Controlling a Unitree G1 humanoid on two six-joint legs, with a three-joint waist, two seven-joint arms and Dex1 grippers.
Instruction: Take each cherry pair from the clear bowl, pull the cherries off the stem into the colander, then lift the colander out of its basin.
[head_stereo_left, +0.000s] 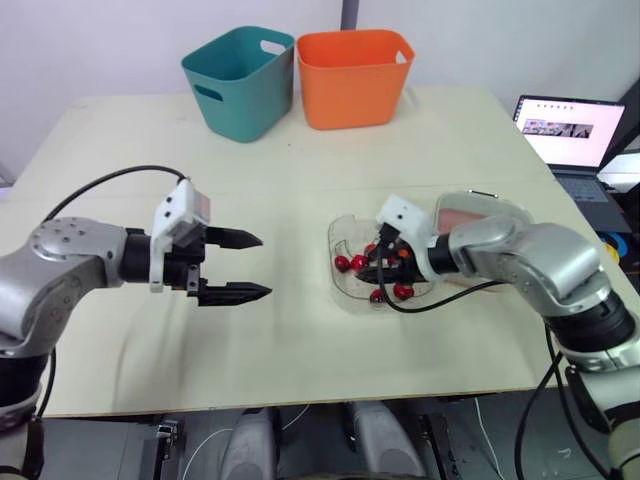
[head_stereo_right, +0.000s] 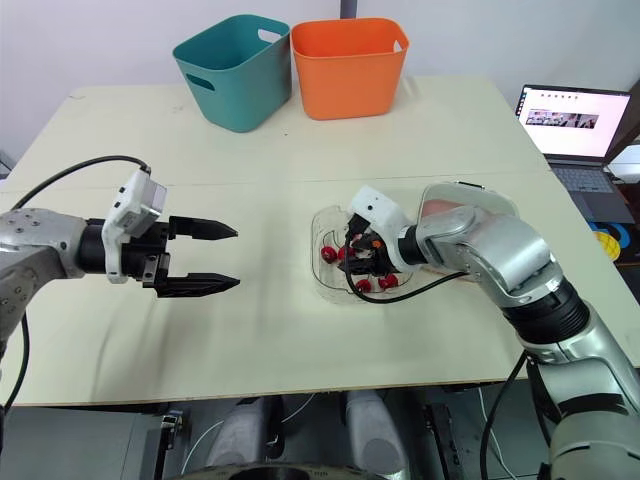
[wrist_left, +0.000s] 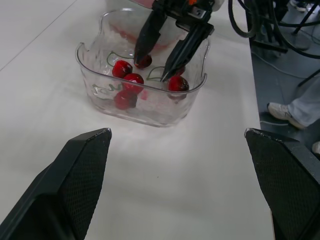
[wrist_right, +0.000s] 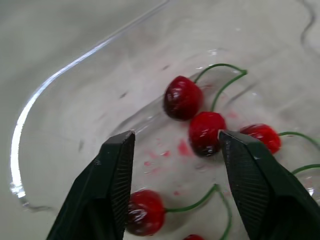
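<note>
I will next grab one cherry by its round red body (wrist_right: 205, 133) with my right gripper. Then I can lift a cherry pair for stem (wrist_right: 220, 92) pulling.
The clear bowl (head_stereo_left: 342, 228) stands right of the table's middle and holds several red cherries (wrist_right: 183, 98) on green stems. My right gripper (head_stereo_left: 373, 263) reaches down into the bowl, open, with its fingertips (wrist_right: 118, 165) either side of a cherry pair (wrist_right: 205, 133) and not closed on it. To the left of the bowl my left gripper (head_stereo_left: 264, 266) hovers over the table, open and empty, pointing at the bowl (wrist_left: 150, 107). The pink colander in its clear basin (head_stereo_left: 472, 212) sits just right of the bowl, partly hidden by my right arm.
A teal bin (head_stereo_left: 240, 80) and an orange bin (head_stereo_left: 352, 75) stand side by side at the table's far edge. An open laptop (head_stereo_left: 570, 135) sits off the table at the right. Bare tabletop (head_stereo_left: 300, 180) lies between my left gripper and the bowl.
</note>
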